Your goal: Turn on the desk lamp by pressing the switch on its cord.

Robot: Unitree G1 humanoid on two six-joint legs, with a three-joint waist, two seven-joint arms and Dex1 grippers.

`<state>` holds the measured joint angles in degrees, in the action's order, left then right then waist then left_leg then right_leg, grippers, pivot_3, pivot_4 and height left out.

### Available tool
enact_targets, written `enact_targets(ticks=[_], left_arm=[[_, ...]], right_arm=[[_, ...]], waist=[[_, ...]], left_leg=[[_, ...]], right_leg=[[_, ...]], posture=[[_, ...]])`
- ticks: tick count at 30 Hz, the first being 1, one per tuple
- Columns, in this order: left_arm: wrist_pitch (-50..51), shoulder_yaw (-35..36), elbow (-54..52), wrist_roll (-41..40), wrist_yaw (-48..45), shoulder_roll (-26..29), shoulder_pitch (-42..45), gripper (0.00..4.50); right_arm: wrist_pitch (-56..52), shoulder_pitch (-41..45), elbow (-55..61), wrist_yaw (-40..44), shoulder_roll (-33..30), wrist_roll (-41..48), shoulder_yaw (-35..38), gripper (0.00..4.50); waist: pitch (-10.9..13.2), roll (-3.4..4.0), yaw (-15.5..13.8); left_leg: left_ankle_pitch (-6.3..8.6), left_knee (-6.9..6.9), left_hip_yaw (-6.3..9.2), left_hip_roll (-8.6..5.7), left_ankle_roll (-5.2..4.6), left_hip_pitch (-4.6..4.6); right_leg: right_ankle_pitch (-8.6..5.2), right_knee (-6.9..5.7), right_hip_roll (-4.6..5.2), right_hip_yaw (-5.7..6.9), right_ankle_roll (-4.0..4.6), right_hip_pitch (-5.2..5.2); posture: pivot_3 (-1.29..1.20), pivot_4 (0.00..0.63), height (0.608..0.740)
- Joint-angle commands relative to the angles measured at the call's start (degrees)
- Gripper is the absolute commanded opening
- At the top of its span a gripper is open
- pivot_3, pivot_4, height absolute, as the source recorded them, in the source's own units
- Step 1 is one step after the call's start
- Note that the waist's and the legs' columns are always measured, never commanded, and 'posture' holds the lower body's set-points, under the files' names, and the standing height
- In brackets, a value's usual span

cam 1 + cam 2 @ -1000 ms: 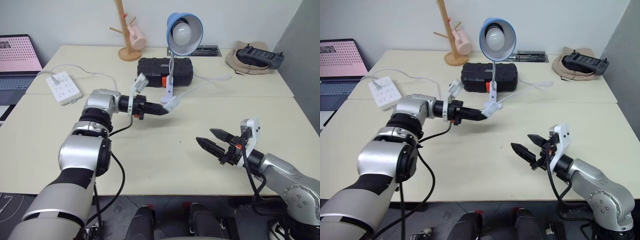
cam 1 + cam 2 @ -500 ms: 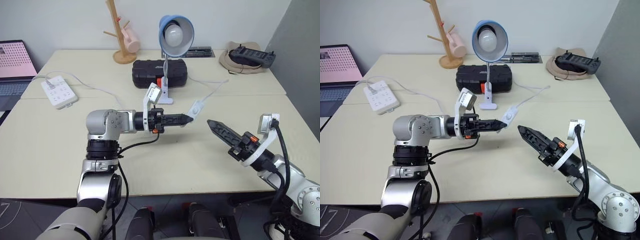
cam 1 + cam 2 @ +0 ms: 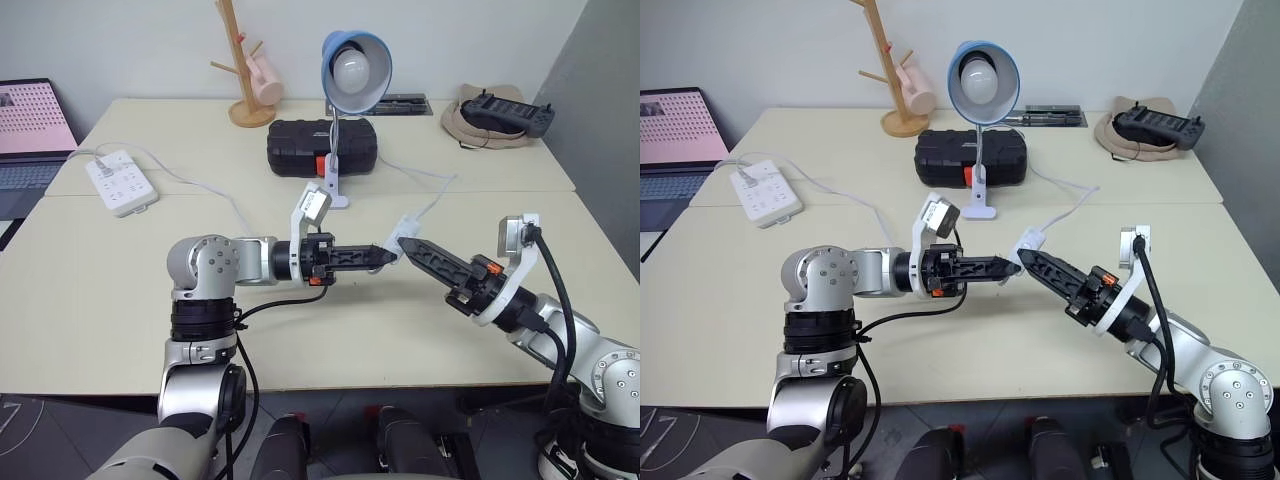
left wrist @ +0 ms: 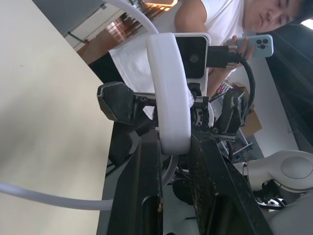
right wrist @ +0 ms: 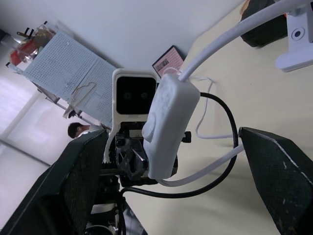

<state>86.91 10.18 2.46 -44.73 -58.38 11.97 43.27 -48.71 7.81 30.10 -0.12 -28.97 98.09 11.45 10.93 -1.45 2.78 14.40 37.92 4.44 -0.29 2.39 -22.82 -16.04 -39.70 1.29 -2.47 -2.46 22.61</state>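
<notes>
My left gripper needs to keep holding the switch for now, because the white switch [image 4: 169,93] hangs above the table in the left wrist view. It should move about 12 cm toward the lamp and lower about 7 cm first, then let go.
The desk lamp [image 3: 352,68], with a blue shade and an unlit white bulb, stands mid-table on its white base [image 3: 336,194]. Its white cord [image 3: 432,196] runs from the far side down to the switch [image 3: 406,243], a small white oblong box held above the table. My left gripper [image 3: 386,255] points level to the right and is shut on the switch [image 4: 168,93]. My right gripper [image 3: 412,247] is open and reaches in from the right. In the right wrist view its fingers stand wide apart on either side of the switch [image 5: 168,129] without touching it.
A black case [image 3: 320,147] lies behind the lamp base. A wooden mug tree [image 3: 243,70] holds a pink mug at the back. A white power strip [image 3: 122,182] and a laptop [image 3: 35,128] are at left, a hat with a controller [image 3: 497,114] at back right. A person [image 4: 254,24] holds a phone.
My left gripper has carried the switch from beside the lamp base toward the near middle of the table. My right gripper has risen, rolled and come up to the switch.
</notes>
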Motion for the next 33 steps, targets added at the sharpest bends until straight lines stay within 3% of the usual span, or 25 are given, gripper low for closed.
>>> enact_targets(ticks=[1, 8, 24, 26, 33], left_arm=[[-0.7, -0.8, -1.9, -3.1, 0.8, 0.5, -0.6, 0.4], [-2.3, -2.2, -1.8, -5.2, 1.9, 1.4, -1.4, 0.4], [-4.2, -3.0, -1.2, -8.1, 3.9, 2.5, -1.7, 0.4], [-4.3, -3.2, -1.2, -8.6, 4.2, 2.6, -1.8, 0.4], [-4.7, -3.7, -1.2, -9.9, 4.9, 3.1, -1.9, 0.4]], right_arm=[[1.6, 0.8, 0.9, 0.5, -0.7, 1.9, -0.3, 4.5], [2.2, 0.8, 0.9, 1.0, -1.2, 2.1, -1.2, 4.5], [1.9, 0.9, 0.8, 2.8, -2.7, 3.0, -2.7, 0.96], [2.1, 0.9, 0.8, 2.8, -2.8, 3.1, -2.9, 0.67], [2.6, 0.7, 0.7, 2.8, -3.2, 2.9, -3.1, 0.59]], waist=[[0.0, 0.0, 0.0], [0.0, 0.0, -0.1], [0.0, 0.0, -0.5], [0.0, 0.01, -0.6], [0.0, 0.01, -0.8]], left_leg=[[0.0, -0.01, 0.0, 0.0, 0.0, 0.0], [0.0, -0.02, 0.01, 0.01, 0.0, -0.03], [0.0, -0.05, 0.0, 0.02, 0.0, -0.08], [0.0, -0.05, 0.0, 0.03, 0.0, -0.09], [0.0, -0.06, 0.02, 0.06, 0.0, -0.08]], right_leg=[[0.0, 0.02, 0.0, 0.0, 0.0, 0.0], [0.0, 0.08, 0.0, 0.02, 0.0, 0.0], [-0.01, 0.29, -0.02, 0.03, -0.02, -0.03], [-0.01, 0.31, -0.02, 0.03, -0.02, -0.03], [-0.08, 0.48, -0.05, 0.07, -0.15, -0.11]], posture=[[0.0, 0.15, 0.74], [0.0, 0.15, 0.74], [0.0, 0.15, 0.74], [0.0, 0.15, 0.74], [0.0, 0.15, 0.74]])
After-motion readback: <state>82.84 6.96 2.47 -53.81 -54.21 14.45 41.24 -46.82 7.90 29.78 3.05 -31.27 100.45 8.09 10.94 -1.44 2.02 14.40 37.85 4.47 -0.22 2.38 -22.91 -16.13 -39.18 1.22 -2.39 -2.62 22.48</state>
